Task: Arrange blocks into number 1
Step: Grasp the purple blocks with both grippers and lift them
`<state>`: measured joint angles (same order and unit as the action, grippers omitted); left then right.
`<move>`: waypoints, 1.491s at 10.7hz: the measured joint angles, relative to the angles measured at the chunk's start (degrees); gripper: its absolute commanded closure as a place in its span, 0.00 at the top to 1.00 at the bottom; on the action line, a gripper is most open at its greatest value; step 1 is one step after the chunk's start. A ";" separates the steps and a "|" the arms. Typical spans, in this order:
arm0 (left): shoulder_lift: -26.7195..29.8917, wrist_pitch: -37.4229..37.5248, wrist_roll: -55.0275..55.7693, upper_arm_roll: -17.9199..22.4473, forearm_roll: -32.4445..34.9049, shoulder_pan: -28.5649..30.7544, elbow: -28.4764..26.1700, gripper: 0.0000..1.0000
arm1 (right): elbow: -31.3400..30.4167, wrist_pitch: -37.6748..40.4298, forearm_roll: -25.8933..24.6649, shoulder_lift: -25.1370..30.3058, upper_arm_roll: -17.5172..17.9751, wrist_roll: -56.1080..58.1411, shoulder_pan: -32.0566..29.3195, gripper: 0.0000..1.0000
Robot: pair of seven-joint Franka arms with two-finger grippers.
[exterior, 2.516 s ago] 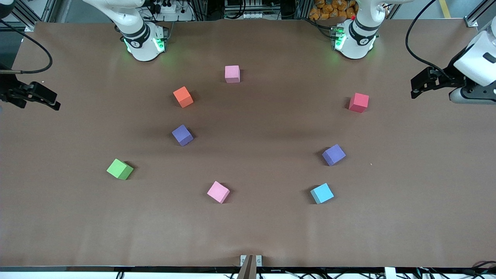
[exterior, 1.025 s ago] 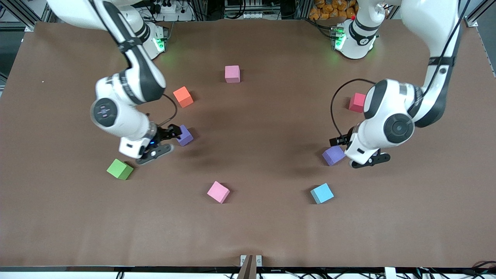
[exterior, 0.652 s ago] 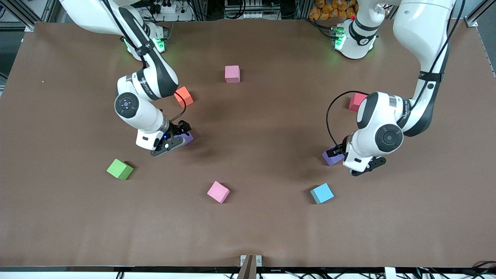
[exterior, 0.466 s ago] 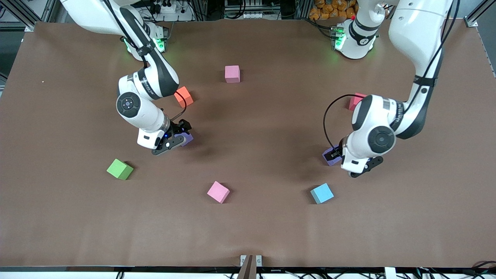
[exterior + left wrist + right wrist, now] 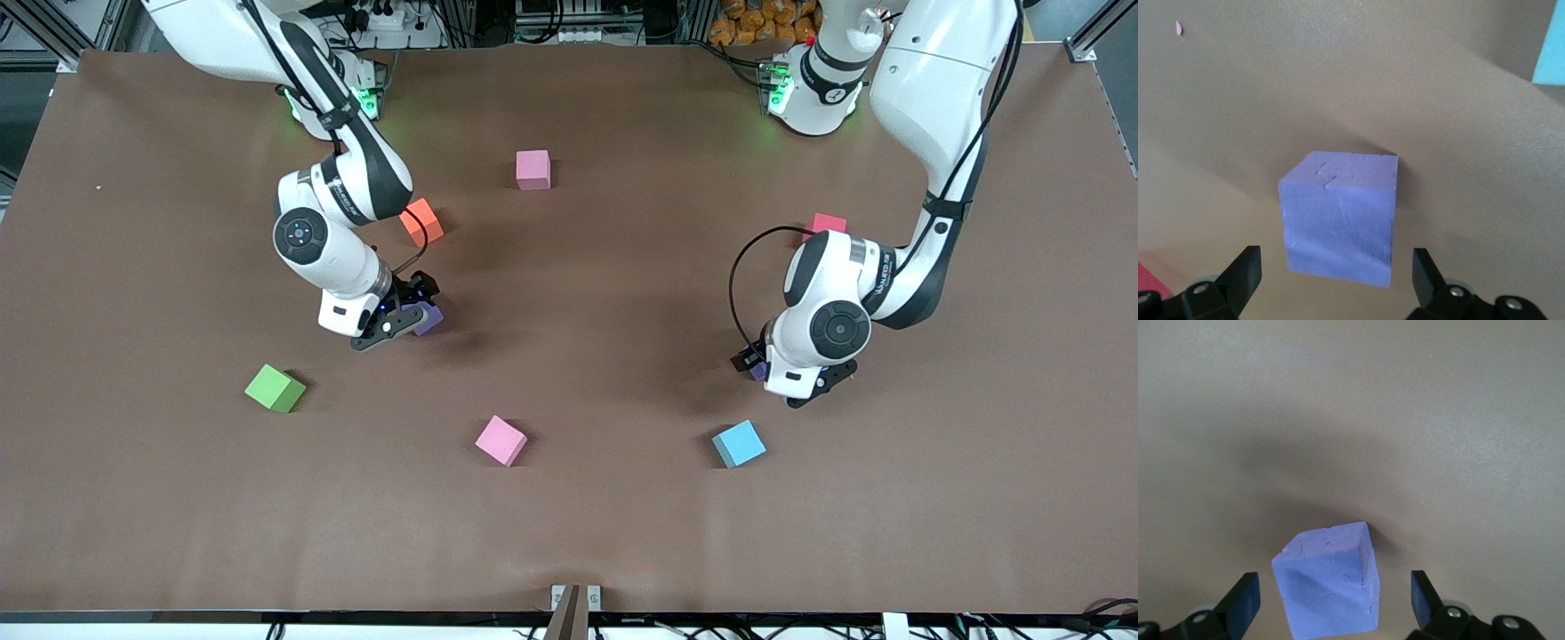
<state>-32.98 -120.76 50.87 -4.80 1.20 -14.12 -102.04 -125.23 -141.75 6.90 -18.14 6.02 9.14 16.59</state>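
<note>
Next, my right gripper grips the purple block by opposite sides to build number 1.
Two purple blocks lie on the brown table. One purple block sits below the spread fingers of my right gripper, which is open. The second purple block is mostly hidden under my left gripper, also open above it without touching. An orange block lies close to the right arm's wrist. A light pink block rests near the bases, another pink block nearer the camera.
A light blue block lies just nearer the camera than the left gripper. A red block peeks out beside the left arm's forearm. A green block sits toward the right arm's end.
Both arms came in from the table's ends and lowered over the two purple blocks. In the last half second each gripper settled closer over its block; no block has moved.
</note>
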 measured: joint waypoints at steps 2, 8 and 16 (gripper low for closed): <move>-0.96 -0.22 0.00 0.12 0.04 0.07 0.00 1.00 | -0.77 -0.62 0.00 -0.13 0.01 0.00 0.64 1.00; -2.50 -1.31 0.00 0.37 1.38 0.82 0.01 0.00 | -3.39 -4.00 -0.01 -0.58 0.01 0.01 1.92 1.00; -2.59 -1.44 0.00 0.36 1.55 0.84 0.19 0.00 | -4.29 -8.38 0.12 -3.01 -0.48 -1.25 2.28 0.39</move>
<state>-35.56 -122.20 50.87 -4.43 2.75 -13.29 -101.85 -129.53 -150.13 7.02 -21.15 5.54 7.89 18.87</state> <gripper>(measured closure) 0.370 0.392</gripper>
